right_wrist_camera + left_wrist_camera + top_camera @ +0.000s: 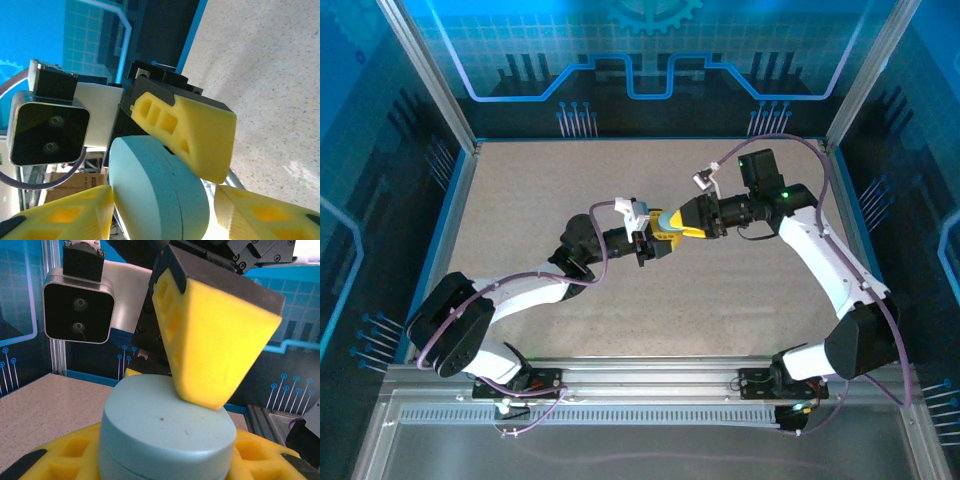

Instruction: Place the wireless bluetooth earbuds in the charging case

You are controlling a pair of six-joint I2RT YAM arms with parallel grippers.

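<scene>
The case (pixel 667 220) (pixel 160 195) sits deep between my fingers and reaches past them, so it is time for my right gripper to close on the case now.
A teal charging case (pixel 667 220) hangs in mid-air over the middle of the table, between both grippers. My left gripper (pixel 165 460) is shut on the case (pixel 165 430), its yellow pads (pixel 65 455) pressing the rim on both sides. My right gripper (pixel 165 215) straddles the case (pixel 160 195). One of its fingers (pixel 65 217) lies against the flat face, and the other (pixel 265 215) stands a little apart from the far side. The case lid is closed along its seam. The earbuds are out of view.
The speckled tabletop (pixel 570 190) lies below, bounded by blue walls and an aluminium frame (pixel 430 80). The left wrist camera (pixel 47 130) sits close beside the case. A metal rail (pixel 650 375) runs along the near edge by the arm bases.
</scene>
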